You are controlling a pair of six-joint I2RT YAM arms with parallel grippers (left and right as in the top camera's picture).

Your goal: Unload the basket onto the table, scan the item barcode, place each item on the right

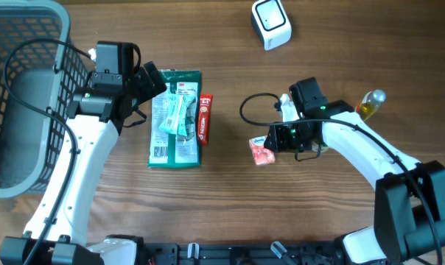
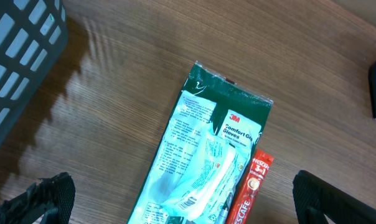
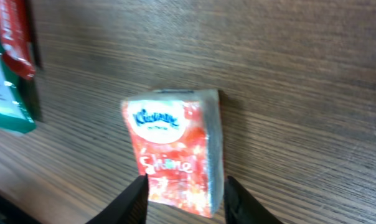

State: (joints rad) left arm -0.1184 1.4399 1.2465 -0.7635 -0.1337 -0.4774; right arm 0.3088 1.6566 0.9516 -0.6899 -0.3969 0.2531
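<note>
Next, my right gripper grabs the Kleenex tissue pack by its near end [image 1: 264, 157] [image 3: 181, 192], fingers on opposite sides. This leaves the rest uncovered to scan the pack's barcode.
A red Kleenex tissue pack [image 1: 261, 152] [image 3: 175, 155] lies flat on the wooden table. My right gripper [image 1: 272, 140] [image 3: 185, 199] reaches over it, and its two black fingers stand open about the near end of the pack, one on each side. The white barcode scanner [image 1: 270, 23] stands at the far edge, well away from the pack. My left gripper [image 1: 150, 85] [image 2: 188, 199] hangs wide open above a green 3M gloves packet [image 1: 175, 118] [image 2: 206, 149], holding nothing. A red Nescafe stick [image 1: 204, 118] [image 2: 250, 190] lies along the packet's right side.
A grey wire basket [image 1: 23, 96] [image 2: 20, 56] fills the left side of the table. A small yellow bottle [image 1: 370, 104] lies by the right arm. The gloves packet's corner [image 3: 10, 93] and the Nescafe stick [image 3: 17, 37] show left of the tissue pack.
</note>
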